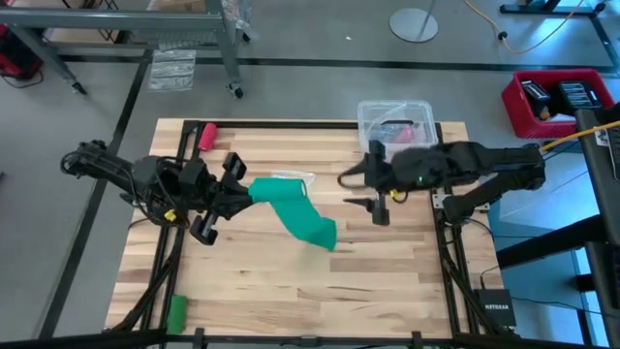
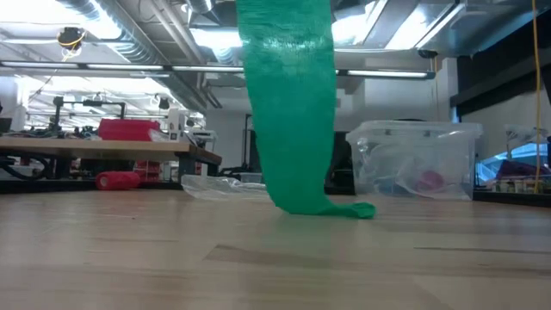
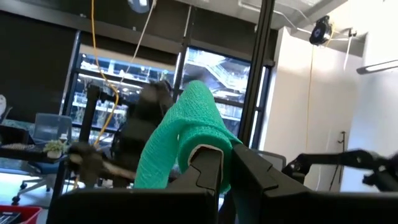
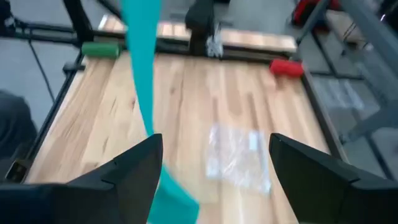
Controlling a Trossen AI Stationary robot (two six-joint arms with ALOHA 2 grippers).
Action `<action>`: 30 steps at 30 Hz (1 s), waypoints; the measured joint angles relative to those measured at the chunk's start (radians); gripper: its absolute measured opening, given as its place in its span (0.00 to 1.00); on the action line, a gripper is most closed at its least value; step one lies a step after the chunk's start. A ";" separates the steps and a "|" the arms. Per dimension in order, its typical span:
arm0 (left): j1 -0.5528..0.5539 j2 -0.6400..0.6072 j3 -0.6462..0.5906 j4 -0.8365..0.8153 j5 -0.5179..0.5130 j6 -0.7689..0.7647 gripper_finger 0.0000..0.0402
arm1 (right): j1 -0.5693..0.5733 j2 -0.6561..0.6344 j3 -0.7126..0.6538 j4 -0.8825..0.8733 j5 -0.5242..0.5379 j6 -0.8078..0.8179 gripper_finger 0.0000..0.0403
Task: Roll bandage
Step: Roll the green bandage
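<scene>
My left gripper is to roll the bandage, so my right gripper should pick up the teal strip (image 1: 291, 204) by its lower end (image 1: 316, 235) next.
The teal-green bandage (image 1: 295, 213) is a long strip. My left gripper (image 1: 244, 194), raised over the table's left half, is shut on its upper end. From there the strip slopes down toward the table's middle, and its lower end (image 2: 344, 209) lies on the wood. My right gripper (image 1: 351, 191) hangs open above the table's right half, to the right of the strip. In the right wrist view the strip (image 4: 140, 81) runs past its left finger, and nothing is between the fingers (image 4: 214, 140). My left gripper pinches the bandage's upper end (image 3: 202, 134) between its two fingers (image 3: 208, 168). The cloth bulges up over the fingertips. The fingers come from the table's left, tilted a little upward. The strip hangs below them as a broad band with its lower end (image 1: 325, 236) on the table.
A clear plastic box (image 1: 395, 121) stands at the far right. A pink-red roll (image 1: 207, 136) lies at the far left, a small brighter-green roll (image 1: 176, 310) at the near left. A clear plastic bag (image 1: 291, 179) lies under the raised strip. Bare wood lies along the near side.
</scene>
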 joint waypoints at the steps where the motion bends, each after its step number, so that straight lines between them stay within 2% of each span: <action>1: 0.000 -0.002 0.000 -0.002 0.000 0.000 0.04 | 0.021 -0.002 -0.032 0.014 0.008 0.008 0.74; 4: 0.000 -0.002 0.000 -0.019 0.000 0.000 0.04 | 0.089 -0.013 -0.183 0.169 0.065 0.003 0.74; 8: 0.000 -0.002 0.000 -0.048 -0.020 0.000 0.04 | 0.127 -0.049 -0.427 0.544 0.161 -0.079 0.74; 10: 0.000 -0.002 0.000 -0.065 -0.023 -0.005 0.04 | 0.114 -0.053 -0.515 0.700 0.166 -0.085 0.74; 14: 0.000 0.000 0.000 -0.077 -0.026 -0.012 0.04 | 0.066 -0.030 -0.599 0.924 0.066 -0.073 0.74; 21: 0.000 0.001 0.000 -0.088 -0.027 -0.020 0.04 | 0.015 0.049 -0.602 1.067 -0.062 -0.076 0.71; 25: 0.000 0.001 0.000 -0.103 -0.026 -0.026 0.04 | -0.010 0.076 -0.602 1.118 -0.071 -0.097 0.55; 27: 0.000 0.001 0.000 -0.109 -0.027 -0.026 0.04 | -0.018 0.077 -0.602 1.128 -0.071 -0.115 0.43; 30: 0.000 0.001 0.000 -0.107 -0.027 -0.026 0.04 | -0.030 0.076 -0.602 1.103 -0.070 -0.142 0.20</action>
